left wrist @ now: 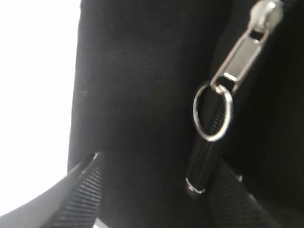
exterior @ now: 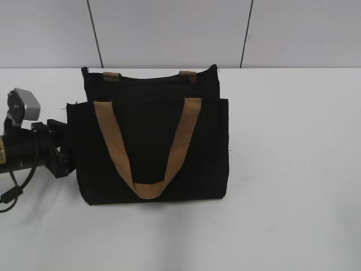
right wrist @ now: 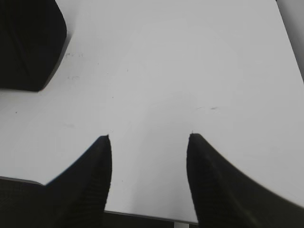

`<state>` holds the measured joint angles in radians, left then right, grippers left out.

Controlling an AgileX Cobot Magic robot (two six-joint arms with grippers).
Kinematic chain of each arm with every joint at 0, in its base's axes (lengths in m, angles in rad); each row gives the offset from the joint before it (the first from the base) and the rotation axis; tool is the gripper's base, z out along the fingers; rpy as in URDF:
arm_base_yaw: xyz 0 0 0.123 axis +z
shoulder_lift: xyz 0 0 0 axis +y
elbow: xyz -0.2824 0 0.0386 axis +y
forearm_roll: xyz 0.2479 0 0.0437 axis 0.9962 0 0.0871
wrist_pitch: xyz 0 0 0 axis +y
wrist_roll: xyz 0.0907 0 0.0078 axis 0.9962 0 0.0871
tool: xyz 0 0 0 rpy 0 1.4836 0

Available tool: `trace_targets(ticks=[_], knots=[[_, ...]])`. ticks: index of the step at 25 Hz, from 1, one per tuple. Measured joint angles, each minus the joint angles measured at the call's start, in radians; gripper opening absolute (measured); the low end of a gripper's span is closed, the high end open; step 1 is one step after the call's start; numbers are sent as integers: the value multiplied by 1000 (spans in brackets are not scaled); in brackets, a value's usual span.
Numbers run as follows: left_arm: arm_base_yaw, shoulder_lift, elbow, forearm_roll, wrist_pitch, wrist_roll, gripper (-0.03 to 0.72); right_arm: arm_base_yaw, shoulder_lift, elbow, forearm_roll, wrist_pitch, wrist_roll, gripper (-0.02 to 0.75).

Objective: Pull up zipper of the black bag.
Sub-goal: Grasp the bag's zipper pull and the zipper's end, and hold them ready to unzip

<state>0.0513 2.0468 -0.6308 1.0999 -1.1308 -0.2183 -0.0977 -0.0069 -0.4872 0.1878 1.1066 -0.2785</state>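
I need to pull up the zipper, so next I should grab the zipper tape with my left gripper by its loose lower end, below the ring, since the zipper tape (left wrist: pixel 199 166) hangs slack.
The black bag (exterior: pixel 146 141) stands upright on the white table, its tan handle (exterior: pixel 111 132) hanging down the front. My left gripper (exterior: pixel 61 153) is against the bag's left end. In the left wrist view it (left wrist: pixel 160 159) is open, its fingers straddling the black fabric (left wrist: pixel 133 71) and the lower end of the zipper tape (left wrist: pixel 199 166). The silver pull tab (left wrist: pixel 244 52) with its ring (left wrist: pixel 212 111) hangs just above, free of the fingers. My right gripper (right wrist: pixel 149 137) is open and empty over bare table; it is out of the exterior view.
The white table (exterior: pixel 293 169) extends to the right of and in front of the bag. A bag corner (right wrist: pixel 28 42) shows at the upper left of the right wrist view, and the table's edge (right wrist: pixel 142 214) lies below that gripper. A grey panelled wall (exterior: pixel 169 28) stands behind.
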Motion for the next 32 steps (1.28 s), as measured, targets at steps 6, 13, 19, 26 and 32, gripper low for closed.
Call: trace_targets(ticks=[6,13,19,26,32], knots=[[-22,0,-2,-22,-6,0,463,0,0,0,0,0,0,401],[-32,0,-2,-24,-6,0,226,0,0,0,0,0,0,401],[-34,0,-2,-28,-6,-55,27,0,0,0,0,0,0,401],[-27,-67,-2,-9,28,-224,24,0,0,0,0,0,0,401],[-8,-241,-2,32,121,-466,23,0,0,0,0,0,0,401]])
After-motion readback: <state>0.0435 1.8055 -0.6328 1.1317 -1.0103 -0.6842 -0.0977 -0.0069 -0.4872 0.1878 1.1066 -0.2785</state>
